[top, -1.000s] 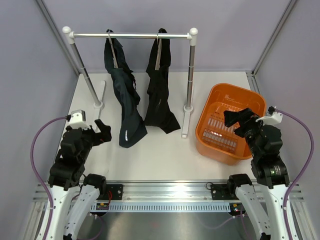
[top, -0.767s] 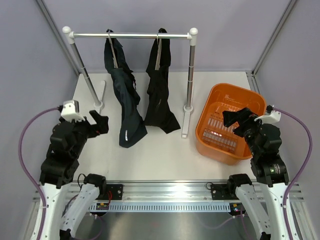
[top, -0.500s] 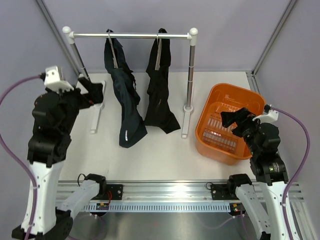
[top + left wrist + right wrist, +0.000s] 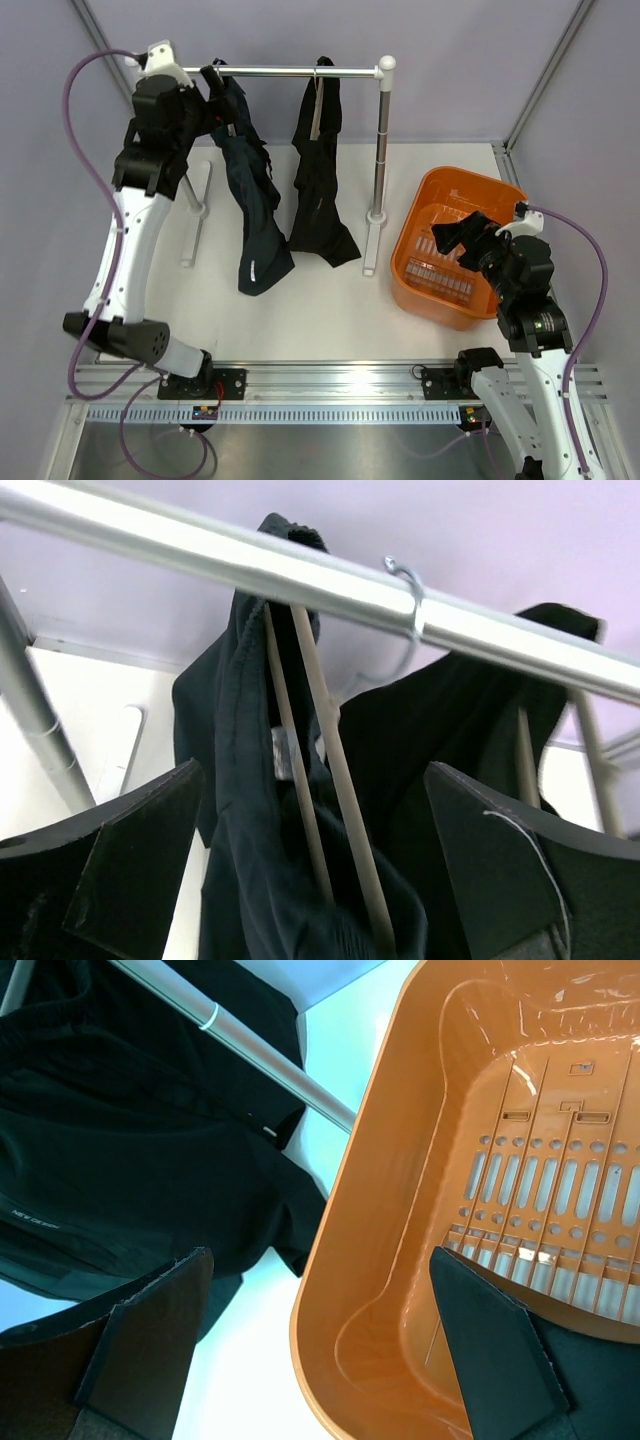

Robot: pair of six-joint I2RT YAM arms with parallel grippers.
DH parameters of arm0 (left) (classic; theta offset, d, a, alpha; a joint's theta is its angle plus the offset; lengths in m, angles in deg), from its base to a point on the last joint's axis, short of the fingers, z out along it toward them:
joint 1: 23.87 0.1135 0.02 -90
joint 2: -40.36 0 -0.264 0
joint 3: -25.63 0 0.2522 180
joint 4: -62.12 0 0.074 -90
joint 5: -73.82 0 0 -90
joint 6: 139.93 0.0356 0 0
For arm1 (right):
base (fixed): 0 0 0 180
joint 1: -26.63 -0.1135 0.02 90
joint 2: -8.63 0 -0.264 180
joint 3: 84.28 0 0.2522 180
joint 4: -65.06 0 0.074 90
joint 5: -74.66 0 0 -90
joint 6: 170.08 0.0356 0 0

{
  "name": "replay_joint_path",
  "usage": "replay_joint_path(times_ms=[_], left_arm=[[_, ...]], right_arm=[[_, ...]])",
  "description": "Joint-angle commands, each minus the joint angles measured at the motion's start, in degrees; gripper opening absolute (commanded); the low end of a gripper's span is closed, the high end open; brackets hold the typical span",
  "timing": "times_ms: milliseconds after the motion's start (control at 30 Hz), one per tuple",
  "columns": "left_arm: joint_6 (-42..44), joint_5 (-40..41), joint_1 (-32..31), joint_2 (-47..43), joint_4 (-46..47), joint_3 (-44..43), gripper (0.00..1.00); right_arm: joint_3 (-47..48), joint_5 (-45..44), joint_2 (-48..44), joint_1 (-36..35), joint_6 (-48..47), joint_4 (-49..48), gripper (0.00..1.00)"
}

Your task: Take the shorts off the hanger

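Note:
The robot's left gripper will grab the hanger's rod at its hook next, so that the shorts stay free for the robot's right gripper to remove.
Two dark shorts hang on pale hangers from a metal rail [image 4: 290, 71]. The left pair [image 4: 255, 200] has a small white mark near its hem; the right pair [image 4: 320, 170] trails onto the table. My left gripper [image 4: 212, 85] is raised to the rail, open, at the top of the left pair. In the left wrist view, its fingers [image 4: 140, 860] flank the left shorts [image 4: 240, 810] and the hanger's two rods [image 4: 340, 780] without touching; the hook [image 4: 410, 585] sits on the rail. My right gripper [image 4: 455, 233] is open and empty over the basket's left rim [image 4: 330, 1260].
An orange perforated basket [image 4: 500, 200] stands on the table right of the rack. The rack's two uprights [image 4: 381, 140] rest on white feet [image 4: 193, 215]. Grey walls close in the back and both sides.
My left arm has swung up from above the table's left side to the rail at the left shorts. The right gripper has shifted only slightly over the basket.

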Motion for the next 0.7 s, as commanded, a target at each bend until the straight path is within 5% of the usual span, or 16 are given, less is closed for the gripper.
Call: replay_joint_path(times_ms=[0, 267, 667], left_arm=[[2.1, 3.9, -1.3, 6.0, 1.3, -8.1, 0.95], [4.2, 9.1, -3.9, 15.0, -2.6, -18.9, 0.89], [4.2, 12.3, -5.0, 16.8, -5.2, -18.0, 0.75]], right_arm=[[2.9, 2.0, -0.1, 0.2, -2.2, -0.1, 0.99], [2.1, 1.6, 0.2, 0.2, -2.6, 0.2, 0.99], [1.7, 1.8, 1.0, 0.2, -2.5, -0.2, 0.99]])
